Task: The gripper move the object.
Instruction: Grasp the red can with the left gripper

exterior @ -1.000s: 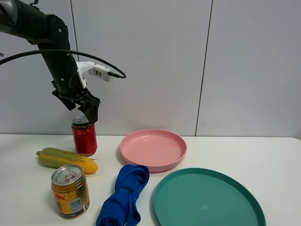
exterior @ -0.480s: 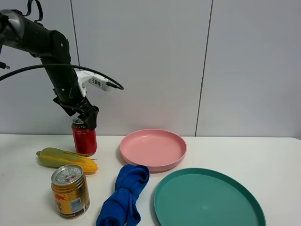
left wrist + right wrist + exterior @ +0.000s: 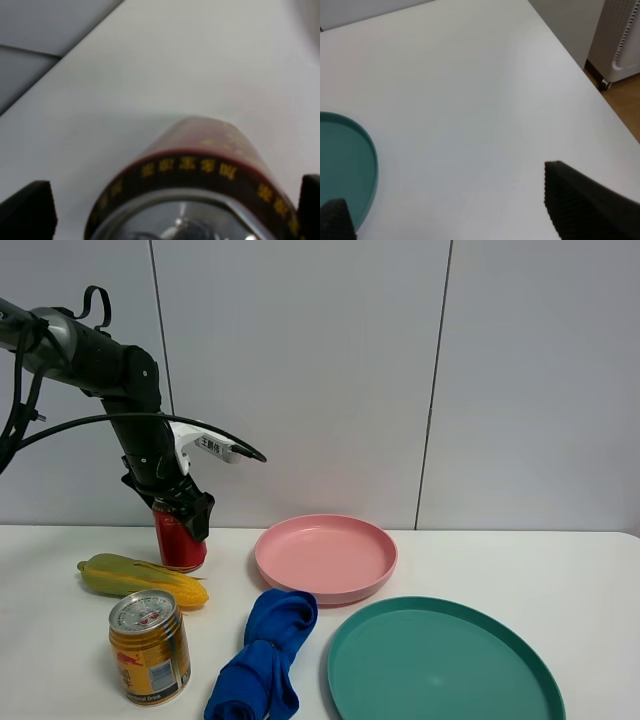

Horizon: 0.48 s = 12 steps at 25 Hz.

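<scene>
The tall red can needs to move onto the teal plate (image 3: 445, 665). My left gripper will grab the can by its upper part (image 3: 172, 518) next.
The tall red can (image 3: 181, 548) stands upright at the back left of the white table. My left gripper (image 3: 186, 512) is lowered over its top, jaws open on either side of the upper part. In the left wrist view the can's silver top and black rim band with gold lettering (image 3: 200, 167) fill the space between the two black fingertips (image 3: 25, 210), one at each edge of the picture. My right gripper (image 3: 455, 210) is open and empty over bare table; it does not show in the exterior high view.
An ear of corn (image 3: 140, 578) lies in front of the red can, and a shorter gold-yellow can (image 3: 150, 645) stands nearer. A blue cloth (image 3: 262, 655), a pink plate (image 3: 300, 580) and a teal plate (image 3: 440, 660) lie to the right. The table's edge (image 3: 590, 95) is near my right gripper.
My left gripper has come down from above the red can until its jaws straddle the can's top. The can and the other things have not moved.
</scene>
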Each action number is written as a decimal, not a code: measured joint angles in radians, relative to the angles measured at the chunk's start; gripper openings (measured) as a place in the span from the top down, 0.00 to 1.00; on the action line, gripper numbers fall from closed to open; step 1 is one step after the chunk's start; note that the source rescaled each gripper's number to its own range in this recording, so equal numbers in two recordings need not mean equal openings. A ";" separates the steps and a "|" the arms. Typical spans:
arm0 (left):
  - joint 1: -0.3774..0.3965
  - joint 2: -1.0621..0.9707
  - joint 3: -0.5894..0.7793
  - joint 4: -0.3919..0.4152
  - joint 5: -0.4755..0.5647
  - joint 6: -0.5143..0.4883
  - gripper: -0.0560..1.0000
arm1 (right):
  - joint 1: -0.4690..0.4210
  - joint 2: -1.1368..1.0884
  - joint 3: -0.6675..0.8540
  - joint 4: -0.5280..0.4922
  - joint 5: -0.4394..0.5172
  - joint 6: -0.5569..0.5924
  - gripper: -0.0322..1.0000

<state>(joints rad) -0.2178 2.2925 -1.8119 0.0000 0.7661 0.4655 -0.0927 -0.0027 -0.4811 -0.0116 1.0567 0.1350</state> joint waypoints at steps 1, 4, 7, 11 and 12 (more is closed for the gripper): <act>0.000 0.004 0.000 0.000 -0.001 0.000 0.00 | 0.000 0.000 0.000 0.000 0.000 0.000 0.00; 0.000 0.009 0.000 0.000 -0.017 0.000 0.00 | 0.000 0.000 0.000 0.000 0.000 0.000 0.00; 0.000 0.009 0.000 0.000 -0.034 0.000 0.00 | 0.000 0.000 0.000 0.000 0.000 0.000 0.00; 0.000 0.011 0.000 0.000 -0.036 0.000 0.02 | 0.000 0.000 0.000 0.000 0.000 0.000 0.00; 0.000 0.012 0.000 0.000 -0.036 0.000 0.06 | 0.000 0.000 0.000 0.000 0.000 0.000 0.00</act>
<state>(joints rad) -0.2178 2.3050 -1.8119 0.0000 0.7303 0.4655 -0.0927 -0.0027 -0.4811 -0.0116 1.0567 0.1350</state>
